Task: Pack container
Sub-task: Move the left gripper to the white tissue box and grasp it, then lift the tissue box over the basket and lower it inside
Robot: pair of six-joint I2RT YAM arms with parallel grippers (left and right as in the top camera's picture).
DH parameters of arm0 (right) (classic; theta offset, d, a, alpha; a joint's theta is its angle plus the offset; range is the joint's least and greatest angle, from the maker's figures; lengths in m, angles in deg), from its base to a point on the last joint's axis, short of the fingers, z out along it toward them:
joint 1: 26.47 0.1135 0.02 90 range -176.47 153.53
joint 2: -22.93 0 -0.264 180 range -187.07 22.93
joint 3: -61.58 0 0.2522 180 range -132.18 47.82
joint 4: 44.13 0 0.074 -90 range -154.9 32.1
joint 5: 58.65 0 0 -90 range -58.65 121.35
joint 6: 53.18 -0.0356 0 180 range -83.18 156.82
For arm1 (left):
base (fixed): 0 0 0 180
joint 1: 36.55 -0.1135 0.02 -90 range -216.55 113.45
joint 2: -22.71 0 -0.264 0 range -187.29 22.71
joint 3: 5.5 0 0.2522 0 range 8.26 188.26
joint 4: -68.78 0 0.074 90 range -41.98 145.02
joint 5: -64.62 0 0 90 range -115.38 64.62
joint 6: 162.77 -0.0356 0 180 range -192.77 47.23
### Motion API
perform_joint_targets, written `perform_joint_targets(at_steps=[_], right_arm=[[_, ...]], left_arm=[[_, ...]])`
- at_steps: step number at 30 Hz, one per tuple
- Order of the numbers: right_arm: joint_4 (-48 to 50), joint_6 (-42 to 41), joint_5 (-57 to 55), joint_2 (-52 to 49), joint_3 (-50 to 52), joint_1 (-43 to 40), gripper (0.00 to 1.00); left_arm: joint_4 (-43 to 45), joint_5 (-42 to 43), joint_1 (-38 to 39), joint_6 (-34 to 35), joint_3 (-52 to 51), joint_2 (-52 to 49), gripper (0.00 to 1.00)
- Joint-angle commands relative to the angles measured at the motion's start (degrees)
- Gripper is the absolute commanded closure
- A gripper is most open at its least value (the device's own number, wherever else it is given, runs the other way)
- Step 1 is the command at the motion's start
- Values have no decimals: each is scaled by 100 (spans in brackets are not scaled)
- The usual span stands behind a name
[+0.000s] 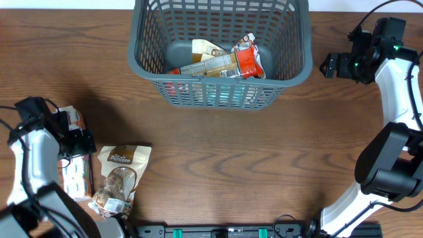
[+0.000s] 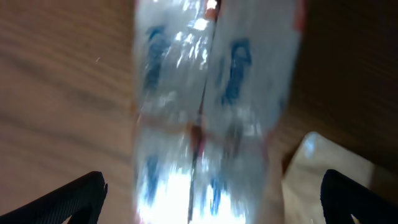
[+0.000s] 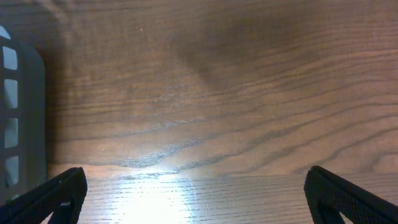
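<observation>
The packet's full width [image 1: 76,157] [image 2: 202,138] is between my left gripper's fingers but below them, so closing now would miss. My left gripper lowers first, then closes on the packet.
The dark grey basket [image 1: 221,56] stands at the back centre with several snack packets inside, one red and silver [image 1: 246,59]. Its wall shows at the left edge of the right wrist view [image 3: 15,118]. My left gripper [image 1: 78,144] is at the front left, open, its fingers wide on either side of a shiny white and blue packet [image 2: 211,106], which also shows in the overhead view [image 1: 74,175]. A beige packet of round snacks [image 1: 120,178] lies just right of it; its corner shows in the left wrist view [image 2: 323,162]. My right gripper [image 1: 328,66] is open and empty over bare table right of the basket.
The white and blue packet, which has some orange print [image 1: 74,119], lies under the left arm. The table is brown wood [image 1: 231,158]. A black rail runs along the front edge [image 1: 218,231].
</observation>
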Motion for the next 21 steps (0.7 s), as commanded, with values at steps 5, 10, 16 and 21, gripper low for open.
perform_joint_targets(at_steps=[5, 10, 16, 21], right_arm=[[-28, 175, 28, -26, 28, 48, 1], [-28, 197, 26, -26, 28, 48, 1], [-26, 195, 26, -26, 28, 48, 2], [-26, 192, 28, -26, 28, 48, 1]], left_arm=[[289, 17, -24, -249, 17, -831, 1], [225, 232, -22, -181, 17, -988, 10], [225, 901, -22, -11, 37, -852, 71], [0, 1228, -17, 271, 195, -546, 94]])
